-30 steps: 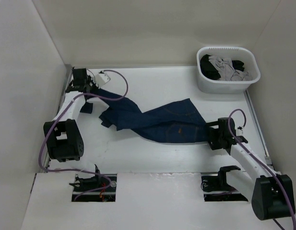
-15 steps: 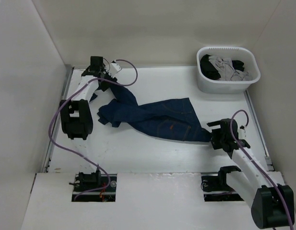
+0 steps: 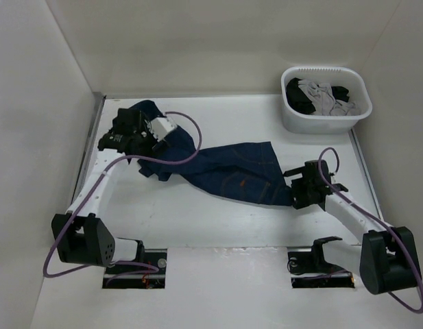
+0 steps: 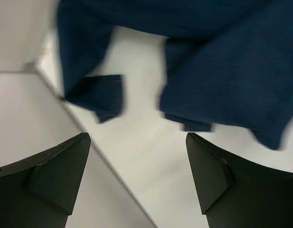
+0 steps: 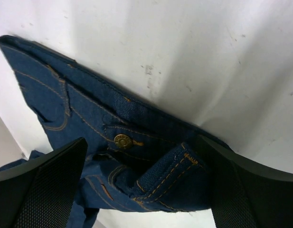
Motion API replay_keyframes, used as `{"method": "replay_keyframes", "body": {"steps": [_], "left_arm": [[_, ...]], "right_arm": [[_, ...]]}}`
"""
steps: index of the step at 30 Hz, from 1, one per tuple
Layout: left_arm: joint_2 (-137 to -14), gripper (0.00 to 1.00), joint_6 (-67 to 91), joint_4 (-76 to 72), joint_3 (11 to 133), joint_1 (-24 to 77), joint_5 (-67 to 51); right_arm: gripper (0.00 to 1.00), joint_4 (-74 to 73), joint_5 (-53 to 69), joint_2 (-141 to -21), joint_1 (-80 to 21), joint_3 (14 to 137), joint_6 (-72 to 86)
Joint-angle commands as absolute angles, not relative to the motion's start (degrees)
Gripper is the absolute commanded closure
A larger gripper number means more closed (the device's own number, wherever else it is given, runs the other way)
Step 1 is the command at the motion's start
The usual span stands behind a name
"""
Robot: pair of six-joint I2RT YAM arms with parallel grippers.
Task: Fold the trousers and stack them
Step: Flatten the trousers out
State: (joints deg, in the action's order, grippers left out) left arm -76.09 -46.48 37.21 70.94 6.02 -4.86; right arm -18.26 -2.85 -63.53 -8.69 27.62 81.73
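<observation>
My right gripper needs to close on the waistband now, because the raised fold of the trousers' waistband [image 3: 286, 194] [image 5: 177, 172] is between both fingers and would be caught.
The trousers [image 3: 232, 171], dark blue jeans with tan stitching, lie loosely spread from the back left towards the right. My left gripper [image 3: 116, 137] hovers open over their leg end near the left wall. In the left wrist view the gripper [image 4: 137, 135] holds nothing, and two blurred leg hems [image 4: 101, 95] lie just ahead on the table. My right gripper [image 3: 300, 186] is open at the waist end. In the right wrist view its fingers [image 5: 46, 185] straddle the waistband [image 5: 174, 175] and brass button [image 5: 122, 141] without closing on them.
A white basket [image 3: 324, 125] with grey and black garments [image 3: 321, 96] stands at the back right. The left wall [image 3: 46, 137] meets the table right beside my left gripper. A purple cable [image 3: 177, 154] loops over the jeans.
My left gripper has opened and let go of the trouser leg, which now lies at the back left. The left arm swung round above it. The right gripper edged left over the waistband.
</observation>
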Motion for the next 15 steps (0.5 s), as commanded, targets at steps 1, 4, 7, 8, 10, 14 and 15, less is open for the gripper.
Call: {"method": "replay_keyframes", "body": {"steps": [1, 4, 7, 8, 10, 14, 15], "left_arm": [[-75.9, 0.17, -41.7, 45.5, 64.9, 7.8, -10.6], [-76.3, 0.18, -33.9, 43.6, 60.6, 11.4, -11.6], [-78.0, 0.19, -26.0, 40.7, 58.3, 14.4, -8.2], [-78.4, 0.19, -25.1, 40.0, 57.5, 14.6, -7.6], [-79.2, 0.19, -24.4, 38.5, 55.6, 14.7, -6.9], [-81.3, 0.20, -25.7, 35.3, 52.4, 14.9, -2.8], [-81.8, 0.20, -26.0, 32.6, 51.2, 14.5, -1.2]], "right_arm": [[0.00, -15.8, 1.7, -64.2, -8.5, 28.0, 83.6], [0.09, -14.9, 2.8, -63.9, -7.4, 26.1, 83.0], [0.30, -14.2, 3.4, -62.7, -5.9, 24.9, 82.5], [0.38, -13.9, 3.5, -62.4, -5.5, 24.7, 82.2], [0.55, -13.3, 3.8, -62.2, -4.8, 24.5, 81.5], [0.84, -12.7, 4.4, -62.5, -4.6, 25.1, 80.4], [0.92, -12.7, 4.4, -62.6, -4.6, 25.4, 80.2]]}}
